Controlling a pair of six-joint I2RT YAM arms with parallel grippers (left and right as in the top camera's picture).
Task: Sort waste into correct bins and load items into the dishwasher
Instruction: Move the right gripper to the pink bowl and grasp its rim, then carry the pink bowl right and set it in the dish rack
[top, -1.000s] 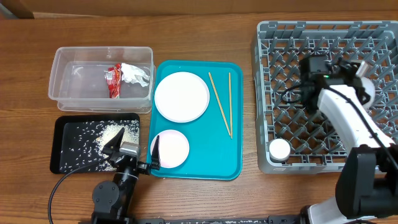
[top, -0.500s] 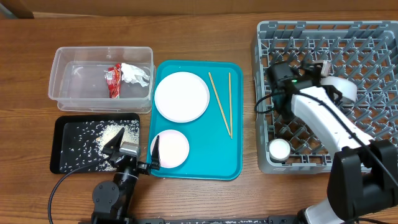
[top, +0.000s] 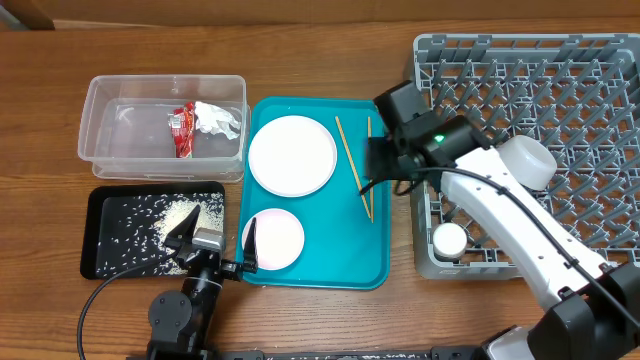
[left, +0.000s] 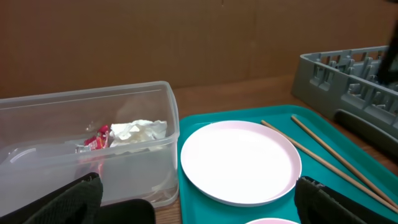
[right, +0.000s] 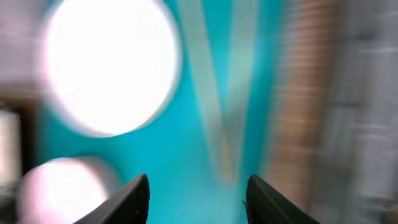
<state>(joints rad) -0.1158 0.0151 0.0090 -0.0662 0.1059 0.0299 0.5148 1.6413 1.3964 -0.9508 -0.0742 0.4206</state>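
My right gripper will next grab the small pink bowl by its rim (top: 300, 235) (right: 104, 179), which leaves the bowl's base free so that it can be loaded tilted into the rack.
My right gripper (top: 374, 168) hangs open over the teal tray's right side, above two tan chopsticks (top: 353, 166). In the blurred right wrist view the right gripper (right: 198, 199) has nothing between its fingers, with the chopsticks (right: 214, 118) and the white plate (right: 112, 68) below. My left gripper (top: 215, 244) rests open at the table's front, between the black tray (top: 92, 240) of rice (top: 180, 214) and a small pink bowl (top: 277, 240). The left wrist view has the left gripper (left: 199, 211) facing the plate (left: 239, 162). The clear tub (top: 110, 100) holds a red wrapper (top: 182, 128) and a napkin (top: 218, 120).
The grey dish rack (top: 430, 45) fills the right side, with a white cup (top: 450, 240) in its near left corner. The teal tray (top: 330, 250) carries the plate (top: 292, 155), bowl and chopsticks. My right arm reaches across the rack's left edge.
My right arm has swung left from over the dish rack to over the chopsticks on the teal tray, and its jaws have opened. The left arm has not moved.
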